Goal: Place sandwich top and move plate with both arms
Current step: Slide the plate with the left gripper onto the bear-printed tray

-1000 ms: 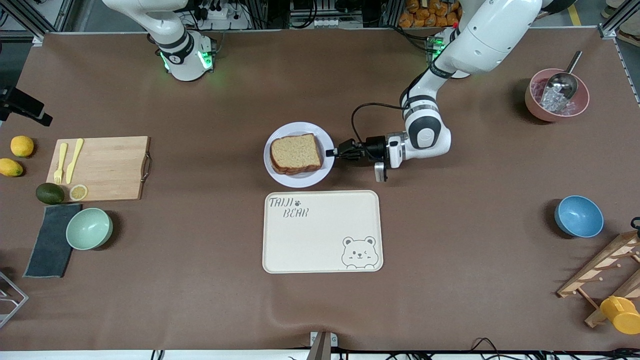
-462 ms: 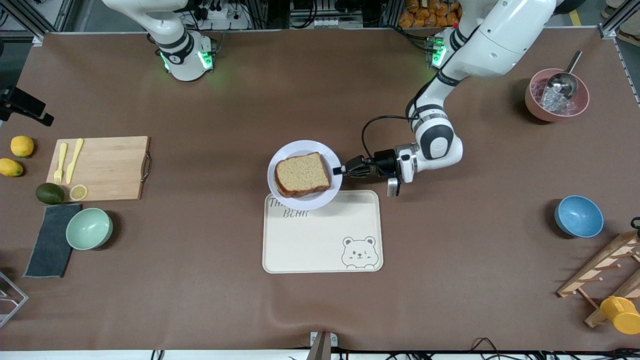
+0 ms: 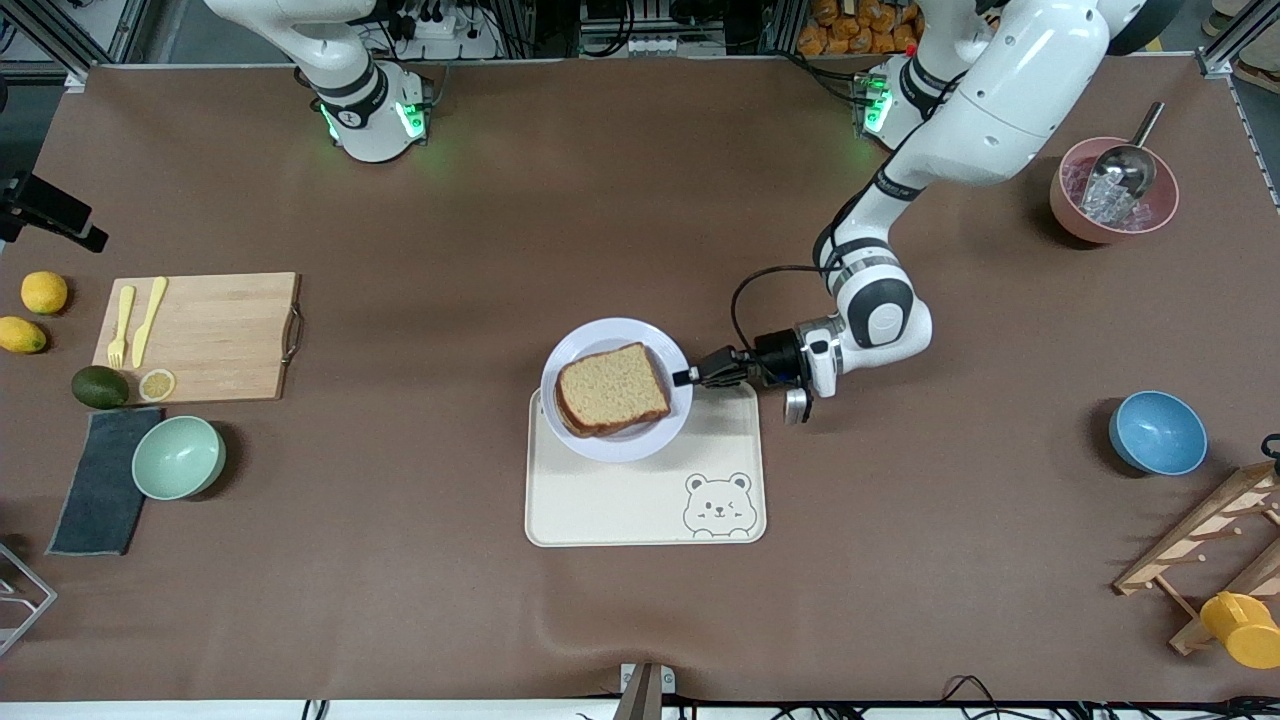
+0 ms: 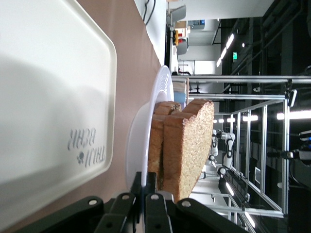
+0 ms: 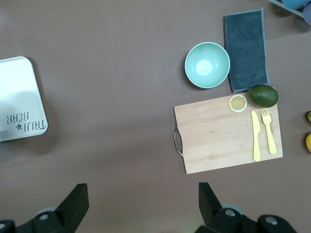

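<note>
My left gripper holds the plate and needs to keep it until it has moved about 6 cm outward, over the cream bear tray point(image 3: 640, 500), and about 8 cm down. It's too early to let go, as the plate's side point(image 3: 618, 331) nearer my base sticks out past the tray's edge.
The sandwich top point(image 3: 612, 388), a light-brown bread slice, lies on a second slice on the pale plate point(image 3: 625, 450). My left gripper point(image 3: 690, 377) is shut on the plate's rim at the side toward the left arm's end. It holds the plate over the edge of the cream bear tray point(image 3: 640, 500) that lies farther from the front camera. In the left wrist view the plate rim point(image 4: 163, 92) sits pinched in the left gripper point(image 4: 146, 182), with the sandwich top point(image 4: 194, 141) just past it. My right gripper point(image 5: 143, 194) hangs open and empty, high over bare table.
A wooden cutting board point(image 3: 200, 335) with yellow cutlery, an avocado point(image 3: 100, 387), a green bowl point(image 3: 178, 457) and a grey cloth point(image 3: 100, 490) sit toward the right arm's end. A pink bowl with a scoop point(image 3: 1113, 190), a blue bowl point(image 3: 1157, 432) and a wooden rack point(image 3: 1210, 545) sit toward the left arm's end.
My left gripper has carried the plate with the sandwich toward the front camera, from the bare table to over the tray's edge. The right arm has not moved.
</note>
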Robot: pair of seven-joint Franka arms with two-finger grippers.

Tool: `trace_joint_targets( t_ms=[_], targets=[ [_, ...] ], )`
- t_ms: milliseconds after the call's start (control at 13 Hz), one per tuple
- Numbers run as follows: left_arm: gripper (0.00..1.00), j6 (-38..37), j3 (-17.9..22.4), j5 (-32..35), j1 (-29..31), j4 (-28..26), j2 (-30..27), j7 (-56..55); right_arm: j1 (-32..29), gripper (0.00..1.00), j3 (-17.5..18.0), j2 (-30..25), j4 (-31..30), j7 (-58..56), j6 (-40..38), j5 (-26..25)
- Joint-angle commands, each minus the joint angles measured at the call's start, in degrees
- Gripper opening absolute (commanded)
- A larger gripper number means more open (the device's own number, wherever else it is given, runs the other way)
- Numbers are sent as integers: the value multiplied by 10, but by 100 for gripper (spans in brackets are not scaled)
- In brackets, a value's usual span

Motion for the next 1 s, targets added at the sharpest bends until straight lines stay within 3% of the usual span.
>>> trace_joint_targets(
  t_ms=[0, 923],
  targets=[
    [0, 30, 2, 29, -9, 58, 27, -42, 1, 100, 3, 0, 6, 4, -7, -7],
    [0, 34, 19, 32, -22, 164, 138, -43, 1, 100, 3, 0, 6, 4, -7, -5]
  ],
)
